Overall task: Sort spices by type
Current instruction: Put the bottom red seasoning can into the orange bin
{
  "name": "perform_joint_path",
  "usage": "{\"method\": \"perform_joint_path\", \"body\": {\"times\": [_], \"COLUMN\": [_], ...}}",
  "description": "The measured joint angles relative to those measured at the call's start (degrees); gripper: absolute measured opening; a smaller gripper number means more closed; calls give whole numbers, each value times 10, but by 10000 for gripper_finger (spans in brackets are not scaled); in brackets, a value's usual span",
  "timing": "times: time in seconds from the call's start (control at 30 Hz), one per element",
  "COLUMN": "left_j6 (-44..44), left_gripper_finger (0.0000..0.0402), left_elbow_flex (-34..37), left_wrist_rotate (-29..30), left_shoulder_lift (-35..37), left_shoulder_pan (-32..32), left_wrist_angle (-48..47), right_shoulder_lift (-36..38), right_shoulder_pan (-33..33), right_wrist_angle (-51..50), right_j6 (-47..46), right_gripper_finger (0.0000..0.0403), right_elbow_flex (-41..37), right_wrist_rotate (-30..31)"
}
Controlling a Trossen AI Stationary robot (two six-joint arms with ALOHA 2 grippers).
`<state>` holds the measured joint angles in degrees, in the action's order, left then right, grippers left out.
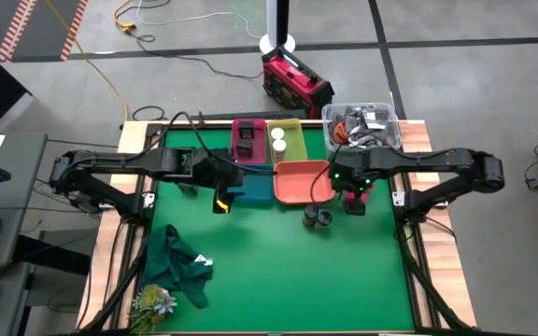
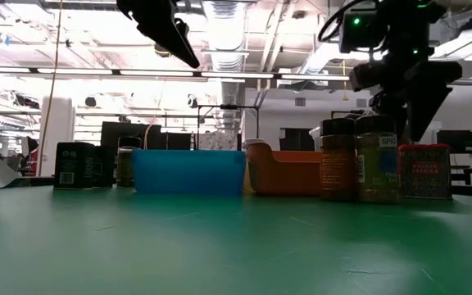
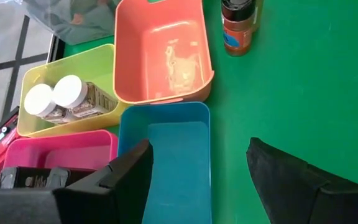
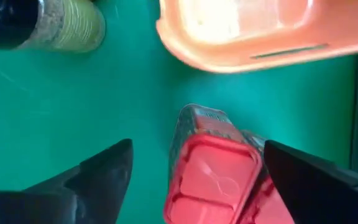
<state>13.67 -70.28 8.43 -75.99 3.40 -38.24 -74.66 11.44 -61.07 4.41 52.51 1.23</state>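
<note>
I should sort the red tin into the orange tray, so next I need to grip the tin with my right gripper by its red lid (image 4: 213, 174).
My left gripper (image 3: 197, 162) hangs open over the blue tray (image 3: 179, 155) and touches nothing. The pink tray (image 3: 61, 152) holds dark boxy tins (image 3: 33, 177). Two white-topped jars (image 3: 58, 96) lie in the yellow-green tray (image 3: 92, 68). The orange tray (image 3: 163, 56) holds no spices. My right gripper (image 4: 197, 146) is open above two red-lidded spice tins, one finger on either side, apart from them. The tins stand on the table beside two dark round jars (image 2: 355, 160). More dark tins (image 2: 76, 164) stand left of the blue tray (image 2: 188, 170).
A clear bin of cables (image 1: 361, 126) sits at the table's far right corner, behind my right arm. A crumpled green cloth (image 1: 180, 266) and a flower bunch (image 1: 152, 301) lie near the near left corner. Bare green mat (image 1: 306, 280) fills the near middle.
</note>
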Motion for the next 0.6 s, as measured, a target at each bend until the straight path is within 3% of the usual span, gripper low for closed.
{"method": "perform_joint_path", "body": {"times": [0.33,0.6], "left_j6": [0,0], "left_gripper_finger": [247,247], "left_elbow_flex": [0,0], "left_wrist_rotate": [0,0], "left_shoulder_lift": [0,0], "left_shoulder_pan": [0,0], "left_wrist_angle": [-36,-45], "right_shoulder_lift": [-92,-82], "right_shoulder_pan": [-7,-75], "right_wrist_angle": [-15,-12], "right_j6": [-1,-85], "right_gripper_finger": [358,350], "right_elbow_flex": [-1,-1], "right_wrist_rotate": [3,-31]}}
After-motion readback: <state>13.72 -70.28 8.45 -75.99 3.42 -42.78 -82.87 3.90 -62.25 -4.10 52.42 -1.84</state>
